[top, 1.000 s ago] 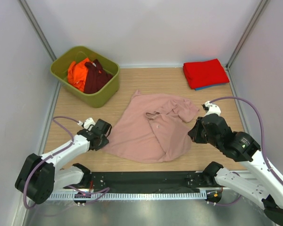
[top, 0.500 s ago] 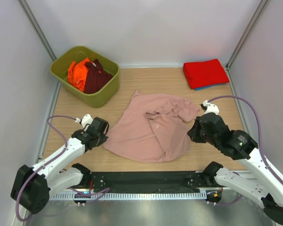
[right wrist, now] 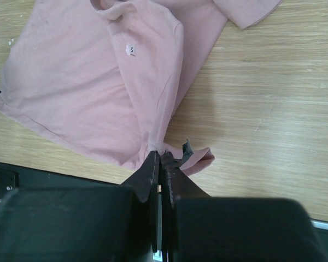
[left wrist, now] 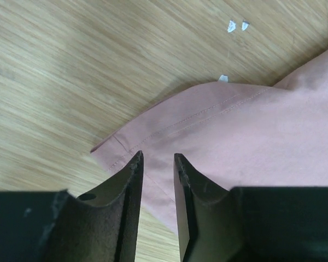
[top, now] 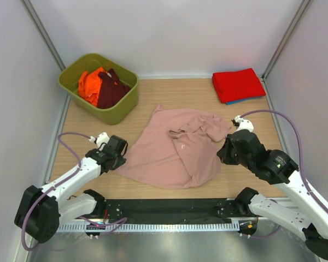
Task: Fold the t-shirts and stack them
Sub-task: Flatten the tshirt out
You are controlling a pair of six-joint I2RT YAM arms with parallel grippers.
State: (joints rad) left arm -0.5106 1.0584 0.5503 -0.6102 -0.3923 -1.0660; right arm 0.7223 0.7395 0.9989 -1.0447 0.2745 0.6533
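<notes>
My left gripper will next grip the t-shirt's hem corner, to stretch the dusty-pink t-shirt (top: 177, 150) between both grippers for folding.
A dusty-pink t-shirt (top: 177, 150) lies crumpled and spread on the wooden table, its size label (right wrist: 131, 50) showing. My left gripper (top: 120, 159) sits at the shirt's left hem corner (left wrist: 126, 143). Its jaws (left wrist: 158, 158) stand slightly apart over the cloth (left wrist: 251, 136) and pinch nothing. My right gripper (top: 222, 157) is at the shirt's right edge, shut (right wrist: 161, 156) on a bunched fold of the pink cloth (right wrist: 199, 158). A folded red t-shirt (top: 238, 84) rests on a blue one (top: 236, 101) at the back right.
An olive-green bin (top: 120, 112) at the back left holds an orange t-shirt (top: 90, 84) and a maroon one (top: 112, 90). White walls close in the table on three sides. A black rail (top: 169, 207) runs along the near edge.
My left gripper rose and shifted a little, staying at the shirt's hem corner. The right gripper and the shirt have barely moved.
</notes>
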